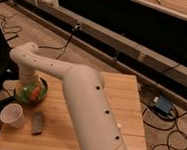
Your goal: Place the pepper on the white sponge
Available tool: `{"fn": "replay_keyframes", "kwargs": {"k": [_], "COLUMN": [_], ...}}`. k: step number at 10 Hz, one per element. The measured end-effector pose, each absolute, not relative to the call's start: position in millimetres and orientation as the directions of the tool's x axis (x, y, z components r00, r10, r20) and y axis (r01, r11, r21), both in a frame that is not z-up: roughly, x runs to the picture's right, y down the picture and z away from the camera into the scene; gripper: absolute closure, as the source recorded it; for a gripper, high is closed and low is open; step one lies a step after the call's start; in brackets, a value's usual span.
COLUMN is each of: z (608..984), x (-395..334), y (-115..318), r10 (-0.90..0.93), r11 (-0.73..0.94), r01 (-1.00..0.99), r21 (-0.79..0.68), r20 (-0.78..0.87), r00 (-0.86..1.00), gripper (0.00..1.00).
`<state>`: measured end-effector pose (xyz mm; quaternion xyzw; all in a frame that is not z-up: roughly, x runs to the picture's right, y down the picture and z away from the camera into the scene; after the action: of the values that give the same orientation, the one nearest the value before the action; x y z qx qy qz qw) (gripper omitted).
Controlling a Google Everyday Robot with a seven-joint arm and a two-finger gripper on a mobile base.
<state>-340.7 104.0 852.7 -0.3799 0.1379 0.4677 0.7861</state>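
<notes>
I will next take hold of the pepper by its orange-red body (33, 93), so that I can place the pepper on the white sponge.
The pepper (33, 95) shows as a small orange-red shape inside the green bowl (41, 90) at the left of the wooden table. My gripper (28, 85) reaches down into that bowl from the bent white arm (84, 98), right beside the pepper. Its jaws stand open, and I see nothing lifted between them. The white sponge is hidden from this view, and the thick arm covers much of the table's middle.
A white paper cup (12, 115) stands at the front left corner, with a dark grey block (37, 123) lying just to its right. The table (127, 118) ends close to the bowl on the left. Cables and a blue box (162, 104) lie on the floor to the right.
</notes>
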Motion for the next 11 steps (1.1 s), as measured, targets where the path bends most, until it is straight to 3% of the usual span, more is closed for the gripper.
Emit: {"fn": "replay_keyframes", "kwargs": {"k": [7, 9, 11], "z": [883.5, 888.9, 894.7], "x": [-343.7, -342.5, -337.5], "y": [129.4, 136.2, 135.5], "r10": [0.609, 0.604, 0.610], "r11": [0.152, 0.124, 0.111], "r01": [-0.866, -0.871, -0.880], "r21": [-0.477, -0.475, -0.462], "r20": [-0.645, -0.661, -0.667], "r00": [0.463, 0.446, 0.428], "gripper": [0.20, 0.27, 0.48]}}
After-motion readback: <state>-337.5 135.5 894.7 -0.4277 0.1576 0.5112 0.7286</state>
